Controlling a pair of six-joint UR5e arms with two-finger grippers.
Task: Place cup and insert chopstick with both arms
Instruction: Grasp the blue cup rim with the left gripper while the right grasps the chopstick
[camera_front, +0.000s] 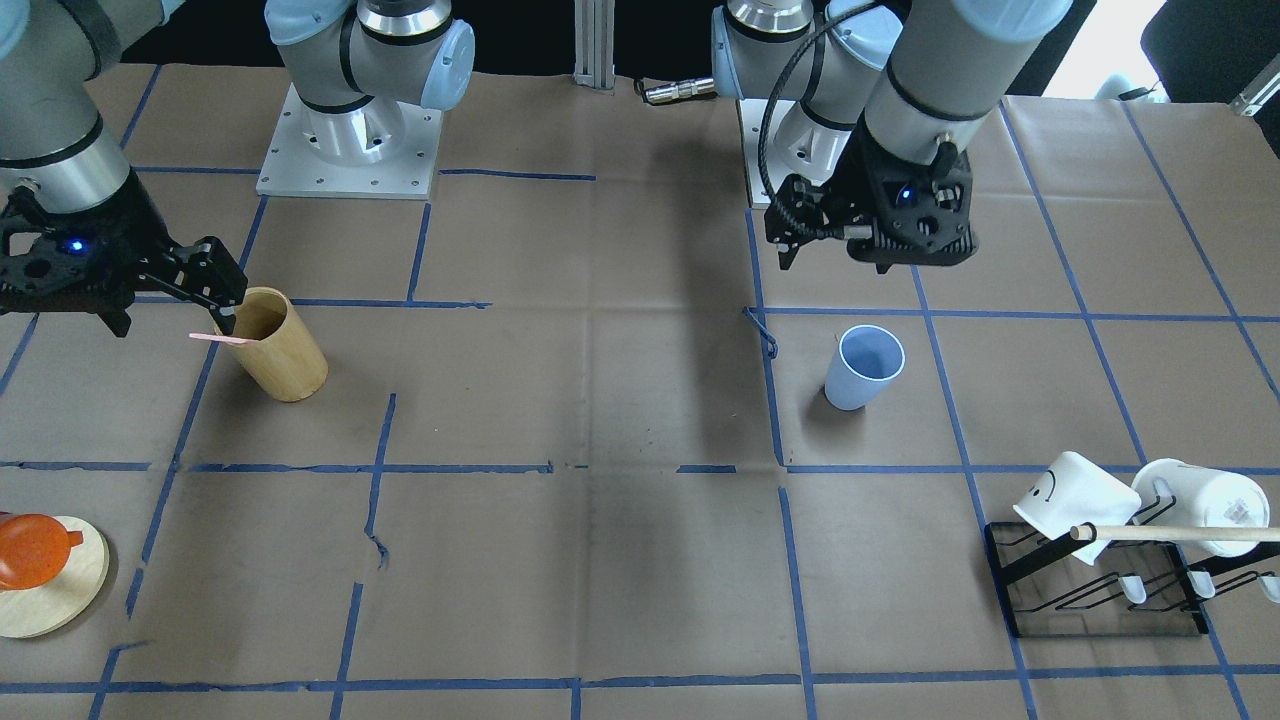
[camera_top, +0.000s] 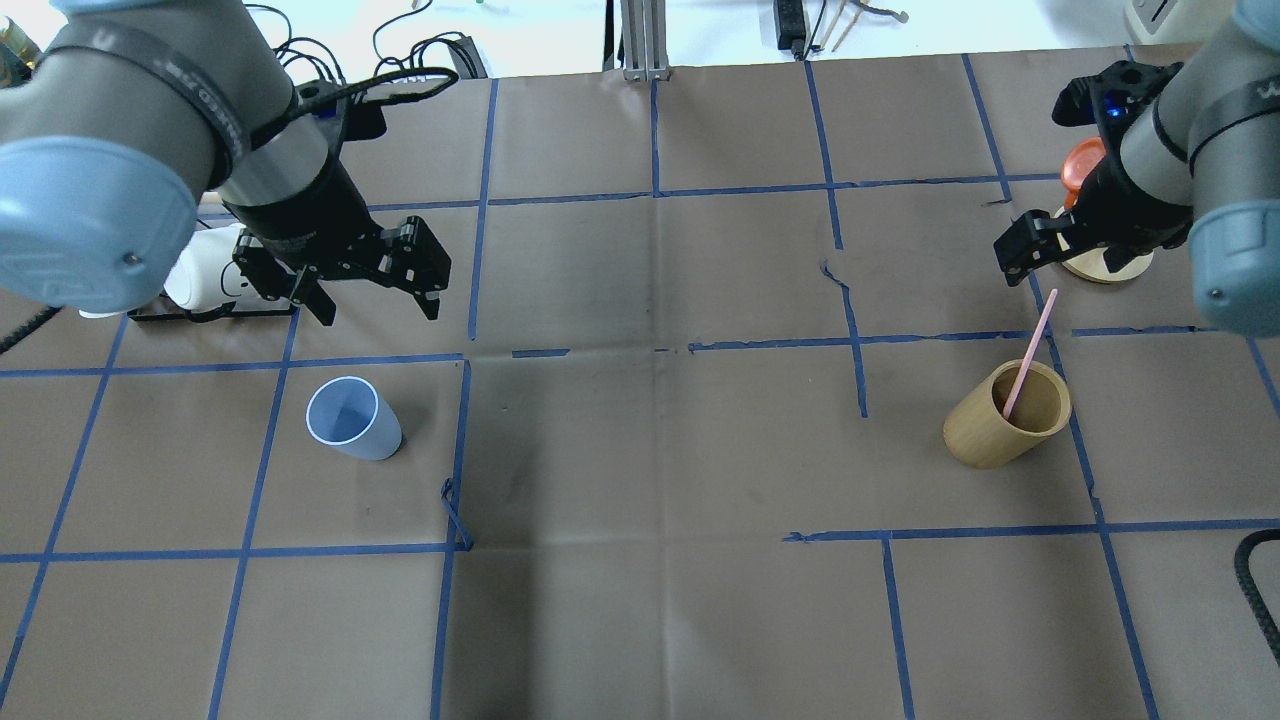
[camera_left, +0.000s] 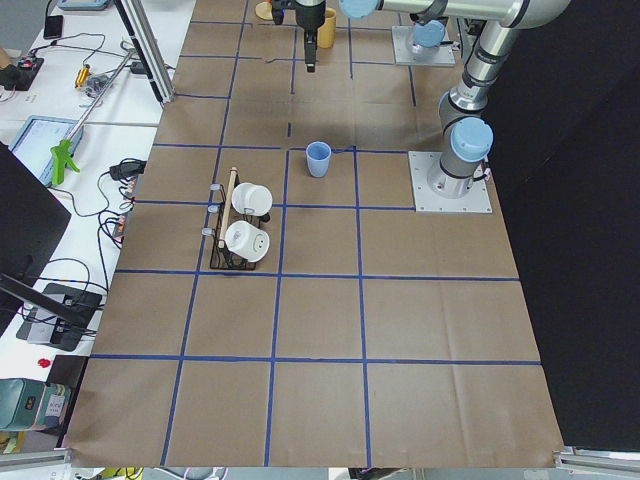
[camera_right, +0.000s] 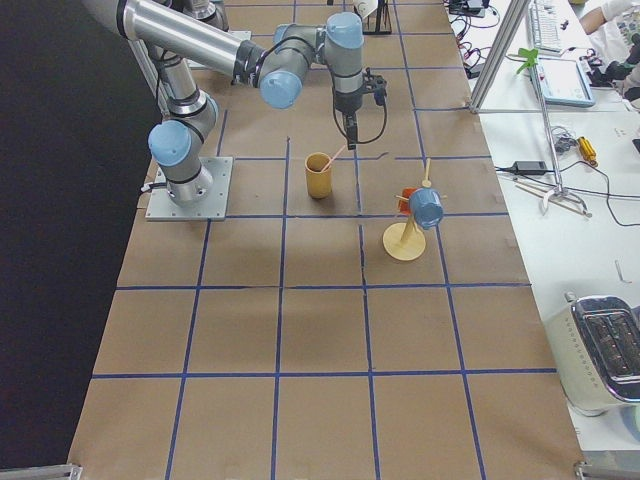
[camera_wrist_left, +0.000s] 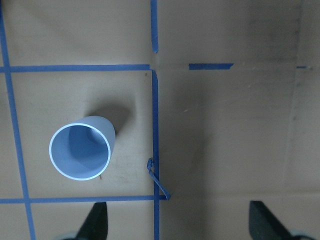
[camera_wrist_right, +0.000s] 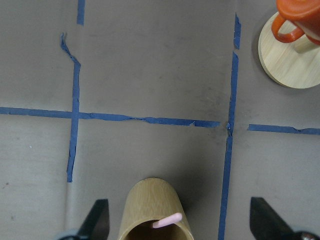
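The pale pink chopstick should go into the light blue cup (camera_front: 866, 364). My right gripper should next grab the chopstick by its exposed upper end (camera_front: 206, 337).
The light blue cup (camera_top: 350, 420) stands upright on the brown paper on the left side, and shows in the front view (camera_front: 862, 368) and the left wrist view (camera_wrist_left: 82, 150). My left gripper (camera_top: 378, 312) hovers open and empty beyond the cup, apart from it. The pink chopstick (camera_top: 1030, 350) leans inside the tan wooden cylinder (camera_top: 1005, 420), its upper end sticking out over the rim (camera_front: 225, 340). My right gripper (camera_top: 1035, 265) is open just above the chopstick's top end. Its fingers (camera_wrist_right: 97, 222) are spread wide on either side of the chopstick (camera_wrist_right: 167, 220) and do not hold it.
A black rack (camera_front: 1100, 600) with white mugs (camera_front: 1075, 505) and a long wooden dowel (camera_front: 1180, 533) stands beyond my left arm. An orange mug (camera_top: 1080, 165) on a round wooden stand (camera_top: 1105, 265) sits behind my right gripper. Blue tape lines (camera_top: 655, 345) grid the paper.
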